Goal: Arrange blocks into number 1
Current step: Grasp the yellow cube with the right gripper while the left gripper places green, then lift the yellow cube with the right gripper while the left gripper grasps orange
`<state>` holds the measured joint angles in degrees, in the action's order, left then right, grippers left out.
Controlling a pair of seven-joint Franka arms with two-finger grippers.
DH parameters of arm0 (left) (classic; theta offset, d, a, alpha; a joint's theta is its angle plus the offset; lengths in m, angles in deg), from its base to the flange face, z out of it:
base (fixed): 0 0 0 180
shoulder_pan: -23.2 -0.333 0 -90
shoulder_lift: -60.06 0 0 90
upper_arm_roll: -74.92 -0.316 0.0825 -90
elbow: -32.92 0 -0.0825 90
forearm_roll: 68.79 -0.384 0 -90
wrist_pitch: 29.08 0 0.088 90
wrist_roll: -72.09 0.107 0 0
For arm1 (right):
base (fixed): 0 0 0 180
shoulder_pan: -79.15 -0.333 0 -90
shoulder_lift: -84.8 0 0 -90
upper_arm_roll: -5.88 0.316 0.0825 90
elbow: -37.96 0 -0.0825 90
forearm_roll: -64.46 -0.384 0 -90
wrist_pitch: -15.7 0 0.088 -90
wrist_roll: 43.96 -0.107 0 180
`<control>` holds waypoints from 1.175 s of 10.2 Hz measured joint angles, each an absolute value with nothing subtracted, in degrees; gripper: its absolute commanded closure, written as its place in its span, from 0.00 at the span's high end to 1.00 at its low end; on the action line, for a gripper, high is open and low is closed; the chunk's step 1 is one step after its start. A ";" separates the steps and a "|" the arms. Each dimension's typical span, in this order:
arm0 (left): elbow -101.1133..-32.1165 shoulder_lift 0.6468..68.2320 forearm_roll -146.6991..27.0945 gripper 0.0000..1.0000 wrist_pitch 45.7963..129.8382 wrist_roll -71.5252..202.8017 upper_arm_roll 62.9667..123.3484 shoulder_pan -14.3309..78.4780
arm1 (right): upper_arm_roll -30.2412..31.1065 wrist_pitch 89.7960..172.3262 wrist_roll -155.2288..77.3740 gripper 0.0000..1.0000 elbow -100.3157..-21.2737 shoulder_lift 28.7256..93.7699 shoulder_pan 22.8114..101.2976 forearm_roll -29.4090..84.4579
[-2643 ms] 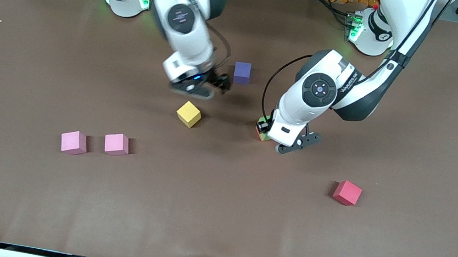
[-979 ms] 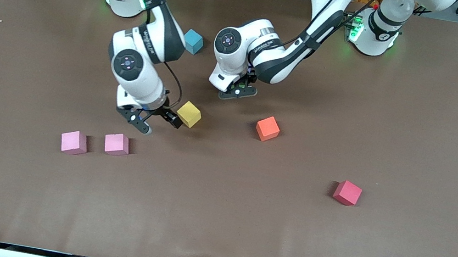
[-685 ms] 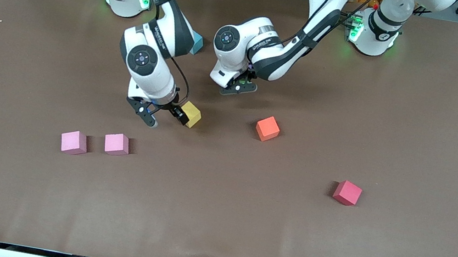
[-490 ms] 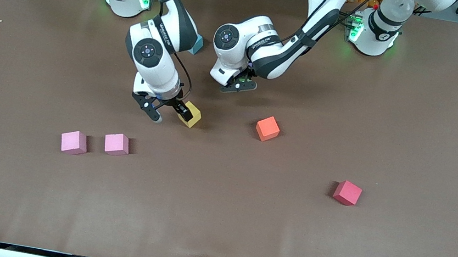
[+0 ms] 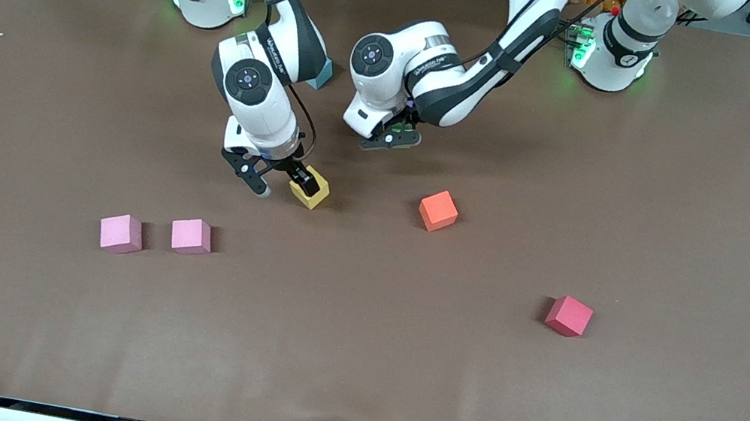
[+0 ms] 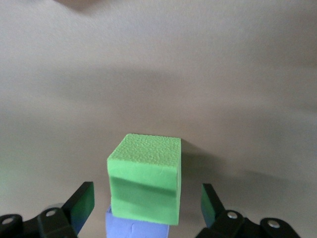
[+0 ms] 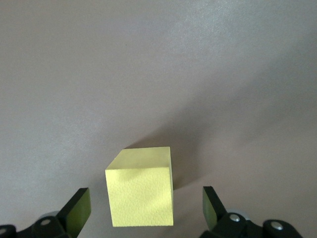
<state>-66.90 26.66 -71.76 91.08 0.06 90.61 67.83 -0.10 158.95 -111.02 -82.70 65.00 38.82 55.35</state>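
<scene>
Next, my right gripper grabs the yellow block (image 5: 312, 191) by its opposite sides to build the number 1 alongside the orange block (image 5: 438, 210).
My right gripper (image 5: 279, 181) (image 7: 144, 210) is open and low at the yellow block (image 5: 312, 191) (image 7: 141, 193), one finger on either side and neither touching it. My left gripper (image 5: 391, 138) (image 6: 146, 206) is open around the green block (image 6: 146, 178), which touches the purple block (image 6: 136, 228). I cannot tell whether green rests on purple or against it. In the front view the left hand hides both. The orange block (image 5: 438, 210) lies toward the left arm's end from the yellow one. Two pink blocks (image 5: 120, 233) (image 5: 191, 235) sit nearer the front camera.
A red block (image 5: 568, 315) lies nearer the front camera, toward the left arm's end. A teal block (image 5: 322, 73) sits half hidden under the right arm's forearm, close to the bases. The brown table (image 5: 350, 359) is bare along its front edge.
My right gripper has moved down from the purple block's side and settled its open fingers around the yellow block. My left gripper has come across and down to the purple block, opening around the green one.
</scene>
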 measured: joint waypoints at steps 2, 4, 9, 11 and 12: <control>-66.89 29.39 -71.64 0.95 89.34 0.04 90.58 67.01 | -0.07 159.46 -111.02 1.00 -82.71 64.52 38.68 55.36; -66.92 31.75 -71.56 0.94 88.12 0.07 90.52 64.62 | -0.04 159.51 -110.93 1.00 -82.71 64.48 38.59 55.36; -67.12 32.62 -71.55 0.95 87.48 6.57 90.24 49.35 | 0.01 160.04 -110.87 1.00 -82.24 61.70 35.13 55.75; -67.82 31.97 -71.55 0.95 87.65 8.69 90.26 46.92 | -0.22 160.09 -110.86 1.00 -82.10 60.85 35.14 56.48; -67.87 31.25 -71.55 0.95 88.00 8.69 90.28 46.91 | -0.24 160.13 -110.86 1.00 -82.00 60.40 35.14 57.06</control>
<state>-67.87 31.25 -71.55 88.00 8.69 90.28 46.91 -0.24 160.13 -110.86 -82.00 60.40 35.14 57.06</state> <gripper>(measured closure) 0.053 0.000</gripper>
